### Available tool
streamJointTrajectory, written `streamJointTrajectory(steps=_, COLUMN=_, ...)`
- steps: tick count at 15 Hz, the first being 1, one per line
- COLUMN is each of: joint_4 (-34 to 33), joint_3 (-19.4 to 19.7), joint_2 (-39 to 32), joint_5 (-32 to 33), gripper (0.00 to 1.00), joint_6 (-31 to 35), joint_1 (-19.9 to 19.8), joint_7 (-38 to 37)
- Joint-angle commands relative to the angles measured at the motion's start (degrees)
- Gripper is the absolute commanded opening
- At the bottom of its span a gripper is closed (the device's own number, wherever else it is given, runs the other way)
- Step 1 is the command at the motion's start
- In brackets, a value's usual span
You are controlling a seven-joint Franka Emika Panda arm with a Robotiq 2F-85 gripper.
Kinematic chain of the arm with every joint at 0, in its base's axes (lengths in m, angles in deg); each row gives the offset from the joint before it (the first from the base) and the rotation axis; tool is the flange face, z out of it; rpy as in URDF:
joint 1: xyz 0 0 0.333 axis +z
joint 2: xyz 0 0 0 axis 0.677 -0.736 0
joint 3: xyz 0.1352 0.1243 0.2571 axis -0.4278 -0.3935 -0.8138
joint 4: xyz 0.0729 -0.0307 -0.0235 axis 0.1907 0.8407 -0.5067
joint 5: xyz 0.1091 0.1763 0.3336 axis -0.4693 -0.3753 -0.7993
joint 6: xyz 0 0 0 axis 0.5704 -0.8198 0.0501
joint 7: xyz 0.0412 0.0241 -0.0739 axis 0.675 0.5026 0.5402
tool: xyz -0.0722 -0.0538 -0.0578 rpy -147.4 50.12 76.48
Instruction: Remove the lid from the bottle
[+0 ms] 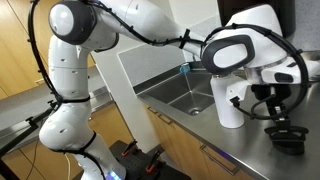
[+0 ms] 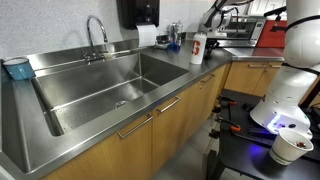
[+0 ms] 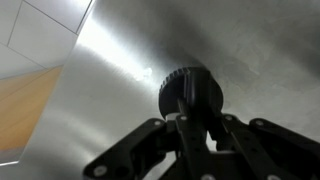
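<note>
The robot's gripper will open now, as the lid's lower edge (image 1: 289, 152) meets the steel counter all along, so the lid would stay flat there if the gripper opened now.
The white bottle (image 1: 231, 104) stands upright on the steel counter with its neck uncovered. It also shows in an exterior view (image 2: 198, 48) with its red logo. My gripper (image 1: 284, 128) is low over the counter beside the bottle and apart from it. In the wrist view my gripper (image 3: 187, 112) is shut on the lid (image 3: 185, 88), a small round black cap whose loop handle sits between the fingers. The lid (image 1: 289, 142) is at or just above the counter surface.
A deep steel sink (image 2: 100, 85) with a faucet (image 2: 95, 35) takes up the counter beyond the bottle. A black wall dispenser (image 2: 137, 12) hangs above it. A blue mug (image 2: 15, 68) sits at the sink's far end. The counter edge runs close to the gripper.
</note>
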State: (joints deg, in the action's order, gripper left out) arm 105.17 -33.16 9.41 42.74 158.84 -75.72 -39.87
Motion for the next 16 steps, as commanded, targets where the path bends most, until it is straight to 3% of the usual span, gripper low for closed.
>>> streamJointTrajectory(steps=1, joint_4=-0.9, joint_3=-0.7, joint_2=0.0, joint_5=0.5, gripper=0.46, joint_6=1.1, joint_1=-0.8, joint_7=0.8)
streamJointTrajectory(steps=8, joint_4=-0.4, joint_3=-1.2, joint_2=8.0, joint_5=-1.4, gripper=0.97, joint_6=0.6, joint_1=-2.6, joint_7=4.6)
streamJointTrajectory(steps=16, joint_4=-0.6, joint_3=0.1, joint_2=25.1, joint_5=-1.2, gripper=1.0, joint_6=-14.5, joint_1=-3.1, joint_7=11.1)
